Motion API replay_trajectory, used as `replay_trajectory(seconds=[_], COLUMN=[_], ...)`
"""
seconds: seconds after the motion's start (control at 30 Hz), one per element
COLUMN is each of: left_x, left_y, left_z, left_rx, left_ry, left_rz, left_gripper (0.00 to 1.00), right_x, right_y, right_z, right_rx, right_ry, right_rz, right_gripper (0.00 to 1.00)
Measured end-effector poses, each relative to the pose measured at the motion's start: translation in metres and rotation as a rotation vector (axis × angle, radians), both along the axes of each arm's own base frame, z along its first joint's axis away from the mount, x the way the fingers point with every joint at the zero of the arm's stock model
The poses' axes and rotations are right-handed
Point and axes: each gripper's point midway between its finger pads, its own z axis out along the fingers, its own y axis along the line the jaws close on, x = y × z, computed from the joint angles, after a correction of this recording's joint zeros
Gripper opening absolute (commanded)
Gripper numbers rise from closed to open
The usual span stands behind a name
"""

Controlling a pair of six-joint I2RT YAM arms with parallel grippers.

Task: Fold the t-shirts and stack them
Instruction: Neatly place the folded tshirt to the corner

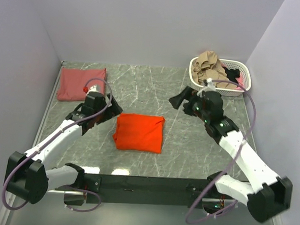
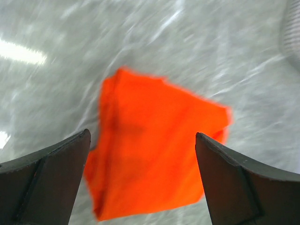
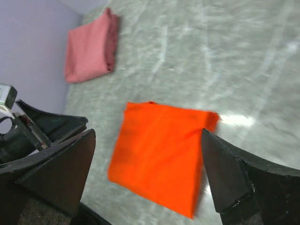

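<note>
The folded orange-red t-shirt will be stacked on the brick-red t-shirt (image 1: 81,83), so my left gripper needs to grab it next by its nearest side edge, with the layers pinched together.
The bright orange-red t-shirt (image 1: 139,132) lies folded to a rectangle in the middle of the table; it also shows in the left wrist view (image 2: 154,164) and the right wrist view (image 3: 161,154). The dusty brick-red t-shirt (image 1: 81,83) lies folded at the back left, also in the right wrist view (image 3: 91,47). My left gripper (image 1: 111,108) is open and empty, just left of the orange shirt and above the table. My right gripper (image 1: 178,100) is open and empty, to the orange shirt's upper right.
A white slotted basket (image 1: 242,77) with tan and dark clothes stands at the back right. Grey walls enclose the marbled table (image 1: 152,82) on the left, the back and the right.
</note>
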Motion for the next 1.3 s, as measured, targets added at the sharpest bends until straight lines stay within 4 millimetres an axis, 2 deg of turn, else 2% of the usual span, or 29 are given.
replay_trajectory(seconds=[0.13, 0.23, 0.33, 0.5, 0.57, 0.67, 0.7, 0.73, 0.9, 1.07, 1.17, 1.2, 1.3], left_x=[-0.026, -0.037, -0.044, -0.052, -0.046, -0.043, -0.043, -0.041, -0.042, -0.040, -0.036, -0.034, -0.025], left_y=[0.006, 0.005, -0.001, -0.017, -0.028, -0.039, -0.042, -0.044, -0.046, -0.047, -0.048, -0.050, -0.054], left_z=[-0.051, -0.074, -0.090, -0.116, -0.112, -0.115, -0.116, -0.116, -0.121, -0.126, -0.127, -0.127, -0.127], left_rx=[0.054, 0.065, 0.067, 0.080, 0.072, 0.090, 0.096, 0.098, 0.126, 0.147, 0.158, 0.160, 0.177], left_ry=[0.140, 0.201, 0.233, 0.299, 0.277, 0.276, 0.276, 0.274, 0.282, 0.296, 0.307, 0.310, 0.310], left_rz=[-0.010, -0.029, -0.053, -0.101, -0.121, -0.143, -0.146, -0.148, -0.135, -0.126, -0.122, -0.122, -0.122], left_gripper=[0.99, 0.99, 0.99, 0.99, 0.97, 0.84, 0.75, 0.71, 0.49, 0.39, 0.19, 0.02, 0.00], right_x=[-0.022, -0.033, -0.044, -0.051, -0.052, -0.052, -0.052, -0.053, -0.054, -0.056, -0.056, -0.057, -0.058], right_y=[-0.033, -0.052, -0.066, -0.077, -0.079, -0.082, -0.083, -0.084, -0.088, -0.090, -0.091, -0.091, -0.093], right_z=[-0.019, -0.035, -0.043, -0.041, -0.040, -0.041, -0.042, -0.043, -0.045, -0.048, -0.049, -0.050, -0.053], right_rx=[-0.084, -0.148, -0.188, -0.213, -0.218, -0.229, -0.234, -0.238, -0.256, -0.265, -0.269, -0.272, -0.283], right_ry=[0.029, 0.067, 0.081, 0.073, 0.068, 0.069, 0.072, 0.074, 0.072, 0.073, 0.073, 0.073, 0.076], right_rz=[-0.098, -0.157, -0.194, -0.223, -0.229, -0.239, -0.242, -0.243, -0.249, -0.251, -0.249, -0.249, -0.248], right_gripper=[1.00, 1.00, 1.00, 1.00, 1.00, 1.00, 1.00, 1.00, 1.00, 1.00, 1.00, 1.00, 1.00])
